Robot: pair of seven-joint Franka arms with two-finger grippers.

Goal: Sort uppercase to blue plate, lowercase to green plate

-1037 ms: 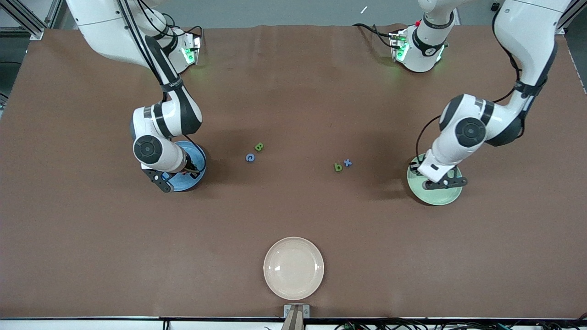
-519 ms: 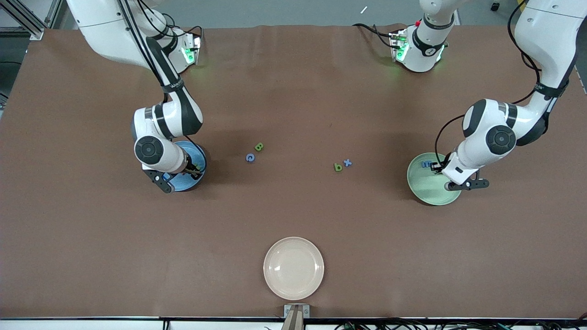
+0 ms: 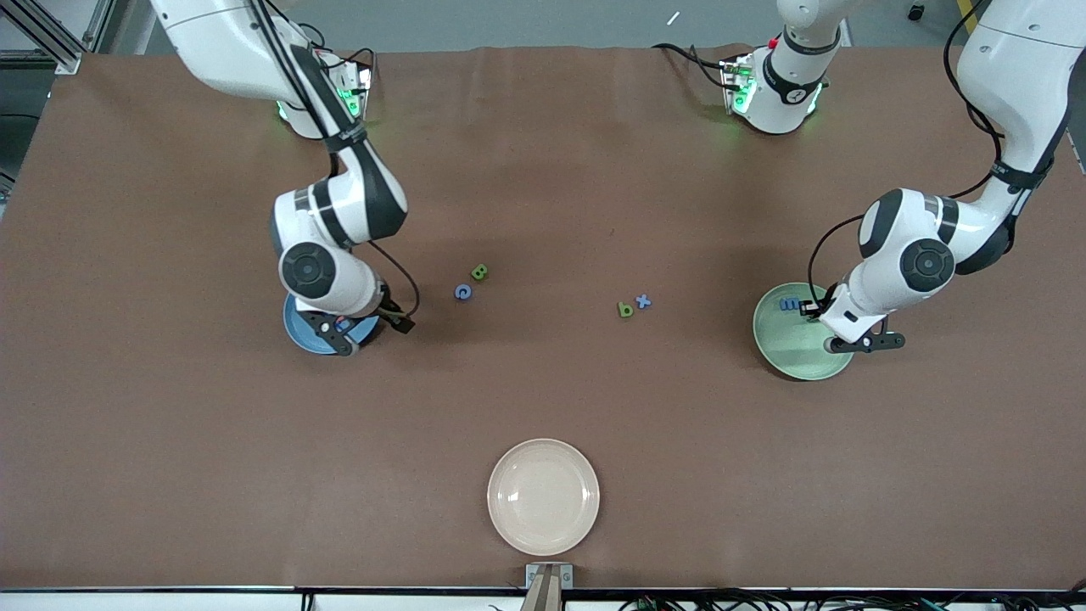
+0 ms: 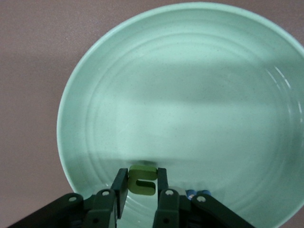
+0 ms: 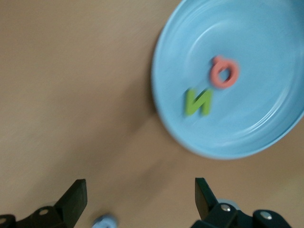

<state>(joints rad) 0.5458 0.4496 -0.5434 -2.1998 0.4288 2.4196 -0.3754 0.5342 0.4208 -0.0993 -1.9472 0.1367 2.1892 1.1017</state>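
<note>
The robot should next grab the blue G by its curved outer sides with its right gripper, to sort the uppercase letter onto the blue plate.
My right gripper (image 5: 140, 190) is open and empty over bare table beside the blue plate (image 5: 266, 123), on the side toward the loose letters. In that plate (image 3: 301, 327) lie a red Q (image 5: 224, 72) and a green N (image 5: 198, 102). My left gripper (image 4: 142, 176) is shut on a green u (image 4: 141, 186) low over the green plate (image 4: 190, 95). A blue m (image 3: 791, 303) lies in the green plate (image 3: 789, 352). Mid-table lie a green B (image 3: 479, 271) and blue G (image 3: 462, 292), and, toward the left arm's end, a green b-shaped letter (image 3: 625, 310) and blue x (image 3: 644, 300).
A cream plate (image 3: 543, 496) sits at the table's edge nearest the front camera, midway along it. The right arm's wrist covers part of the blue plate in the front view. Both robot bases stand along the edge farthest from that camera.
The right gripper opened and swung off the blue plate toward the table's middle, leaving the N in it. The left arm shifted toward its own end, uncovering the blue m.
</note>
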